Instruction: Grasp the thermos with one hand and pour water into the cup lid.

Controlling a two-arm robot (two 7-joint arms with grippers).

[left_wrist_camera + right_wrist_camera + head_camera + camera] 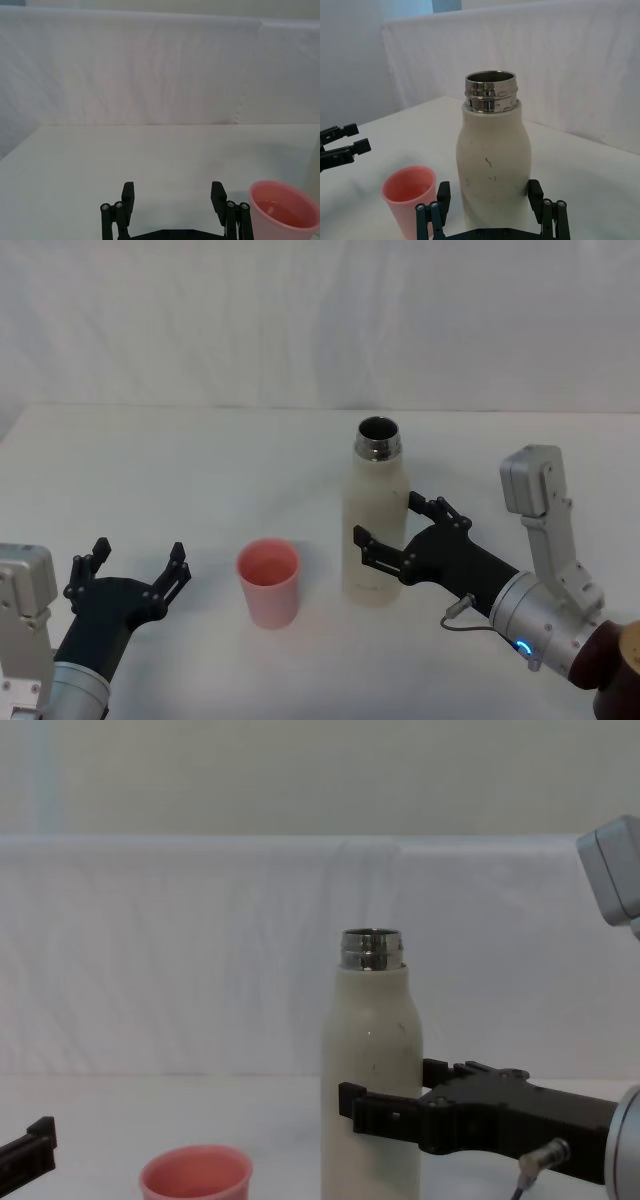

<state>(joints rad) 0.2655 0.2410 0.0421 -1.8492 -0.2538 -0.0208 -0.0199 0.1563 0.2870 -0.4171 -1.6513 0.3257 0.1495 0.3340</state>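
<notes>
My right gripper takes hold of the thermos by its cream-white body next, so its steel neck stays free to pour into the cup lid.
The cream-white thermos stands upright and uncapped at the table's middle, its steel neck bare. My right gripper is open, with one finger on each side of the bottle's lower body. A small gap shows at one finger. The other finger sits close against the wall. The pink cup stands upright just left of the thermos, apart from it. My left gripper rests open near the table's front left, nothing between its fingers. The cup is beside it.
The white table stretches back to a white cloth backdrop. Bare table lies left of the cup and behind the thermos. The right arm's silver wrist sits at the front right.
</notes>
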